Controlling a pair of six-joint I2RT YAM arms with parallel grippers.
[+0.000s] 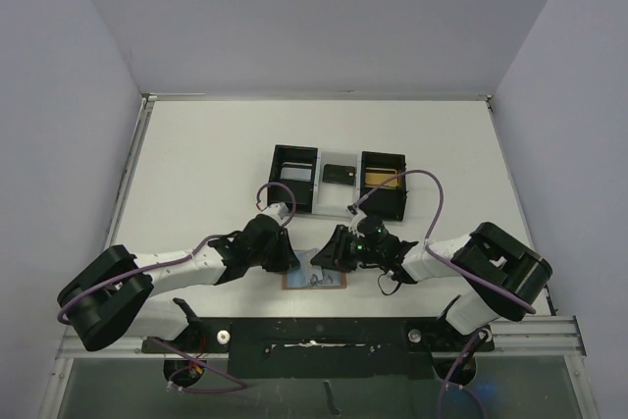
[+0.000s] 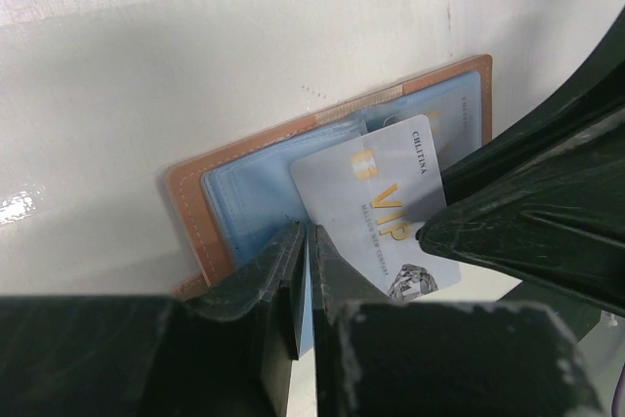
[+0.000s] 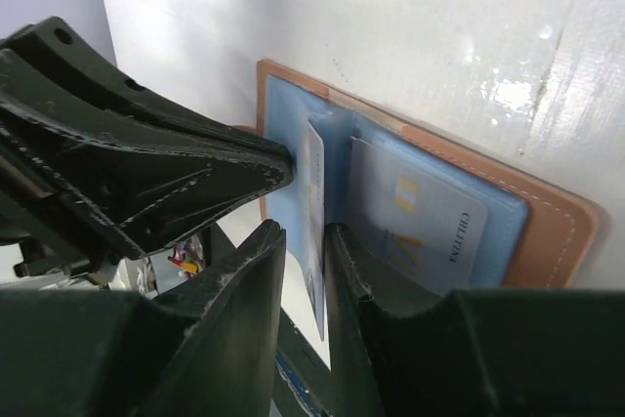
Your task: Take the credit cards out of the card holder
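Observation:
I should grab the silver-grey VIP card by its protruding edge (image 3: 316, 197) with my right gripper next. Then I can lift the card away from the card holder (image 3: 337, 148) and carry it to the black box.
The tan card holder (image 1: 316, 282) lies open near the table's front edge, with its blue lining up (image 2: 195, 202) (image 3: 557, 231). A silver-grey VIP card (image 2: 371, 202) sticks halfway out of a blue pocket and stands on edge (image 3: 314, 173). My left gripper (image 1: 290, 260) (image 2: 310, 231) is shut on the blue pocket flap. My right gripper (image 1: 332, 254) (image 3: 303, 231) straddles the card's edge, with a gap on one side. A second pale card (image 3: 420, 212) sits inside a pocket.
A black three-compartment tray (image 1: 277, 179) stands behind the arms. It holds a greyish card (image 1: 294, 172) on the left, a black card (image 1: 339, 173) in the white middle and a gold card (image 1: 381, 181) on the right. The two grippers almost touch.

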